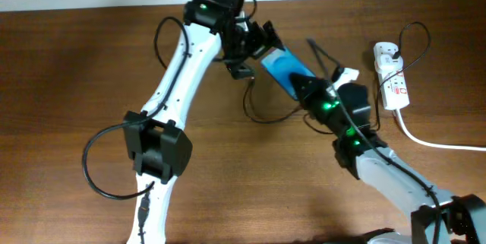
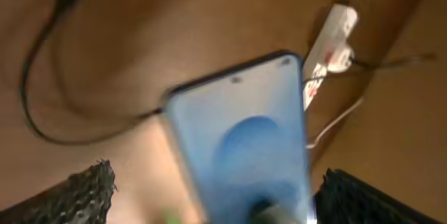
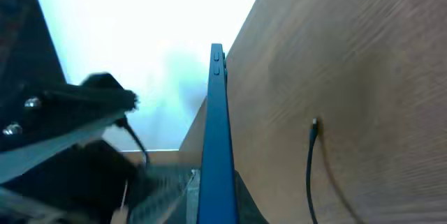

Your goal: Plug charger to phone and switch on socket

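Note:
Next, my left gripper grabs the phone [image 1: 282,67] by the edge away from my right gripper to plug the charger, keeping the phone's port end clear.
The phone [image 1: 282,67] has a bright blue screen and is held tilted above the table. My right gripper [image 1: 305,87] is shut on its lower end; in the right wrist view the phone [image 3: 217,112] stands edge-on between the jaws [image 3: 216,192]. My left gripper [image 1: 263,43] is open at the phone's upper end. In the left wrist view its fingers [image 2: 216,178] spread wide on both sides of the blurred phone [image 2: 244,133]. The charger's thin black cable [image 1: 258,111] loops on the table under the phone, its plug tip [image 3: 314,128] lying free. The white socket strip [image 1: 391,73] lies at the far right.
A thick white cord [image 1: 433,141] runs from the strip toward the right edge. A thin black cable loop [image 1: 416,40] rises above the strip. The left arm's white links [image 1: 178,69] cross the table's left half. The strip also shows in the left wrist view [image 2: 334,39].

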Motion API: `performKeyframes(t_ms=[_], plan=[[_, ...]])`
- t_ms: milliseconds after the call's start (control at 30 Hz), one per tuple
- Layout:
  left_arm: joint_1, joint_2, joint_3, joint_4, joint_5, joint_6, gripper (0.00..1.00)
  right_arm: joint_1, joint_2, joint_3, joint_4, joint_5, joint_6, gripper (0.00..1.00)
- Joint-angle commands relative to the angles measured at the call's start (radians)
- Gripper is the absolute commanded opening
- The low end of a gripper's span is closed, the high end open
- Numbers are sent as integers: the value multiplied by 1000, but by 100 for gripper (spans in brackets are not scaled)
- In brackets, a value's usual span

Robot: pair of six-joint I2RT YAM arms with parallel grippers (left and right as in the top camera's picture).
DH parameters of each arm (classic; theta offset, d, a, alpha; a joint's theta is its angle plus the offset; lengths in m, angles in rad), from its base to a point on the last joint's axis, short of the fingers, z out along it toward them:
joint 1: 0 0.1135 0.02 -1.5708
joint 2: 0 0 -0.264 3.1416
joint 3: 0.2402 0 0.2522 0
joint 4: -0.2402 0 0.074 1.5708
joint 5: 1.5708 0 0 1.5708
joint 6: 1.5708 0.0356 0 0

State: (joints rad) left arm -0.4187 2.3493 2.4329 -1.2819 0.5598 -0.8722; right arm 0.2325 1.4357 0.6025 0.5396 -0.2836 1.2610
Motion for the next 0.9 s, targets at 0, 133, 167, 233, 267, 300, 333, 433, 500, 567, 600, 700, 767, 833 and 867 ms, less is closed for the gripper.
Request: performKeyframes(t_ms=[0, 133, 167, 233, 267, 300, 333, 433, 500, 567, 600, 700, 767, 833, 867], plan=[[76, -8, 17, 109, 102, 356, 100, -124, -90, 10, 16, -159, 0, 4], [206, -8, 17, 225, 374, 411, 99, -229, -345, 10, -159, -251, -77, 4], [229, -8, 17, 228, 422, 446, 99, -235, -396, 10, -229, -249, -113, 4], [261, -8, 17, 227, 550, 584, 99, -236, -538, 10, -407, -235, -180, 4], [262, -8, 17, 226, 588, 644, 99, -232, -595, 9, -480, -190, -131, 4], [259, -8, 17, 223, 621, 674, 100, -217, -608, 7, -513, -111, -45, 4], [250, -8, 17, 222, 623, 673, 99, -181, -592, 7, -492, -8, 19, 4], [225, -8, 17, 222, 636, 644, 99, 10, -360, 7, -91, 228, 61, 4], [207, -8, 16, 218, 669, 591, 99, 75, -190, 8, 179, 321, 114, 4], [192, -8, 16, 216, 676, 477, 99, 117, 17, 39, 459, 379, 134, 4], [189, -8, 16, 217, 676, 457, 100, 124, 92, 77, 471, 378, 171, 4], [185, -8, 16, 247, 675, 403, 99, 142, 171, 189, 451, 378, 189, 4], [170, -8, 16, 336, 675, 356, 97, 169, 172, 267, 309, 379, 222, 4], [151, -8, 16, 359, 674, 356, 87, 195, 172, 301, 285, 379, 226, 4], [145, -8, 16, 366, 674, 341, 83, 207, 172, 304, 281, 383, 226, 4]])
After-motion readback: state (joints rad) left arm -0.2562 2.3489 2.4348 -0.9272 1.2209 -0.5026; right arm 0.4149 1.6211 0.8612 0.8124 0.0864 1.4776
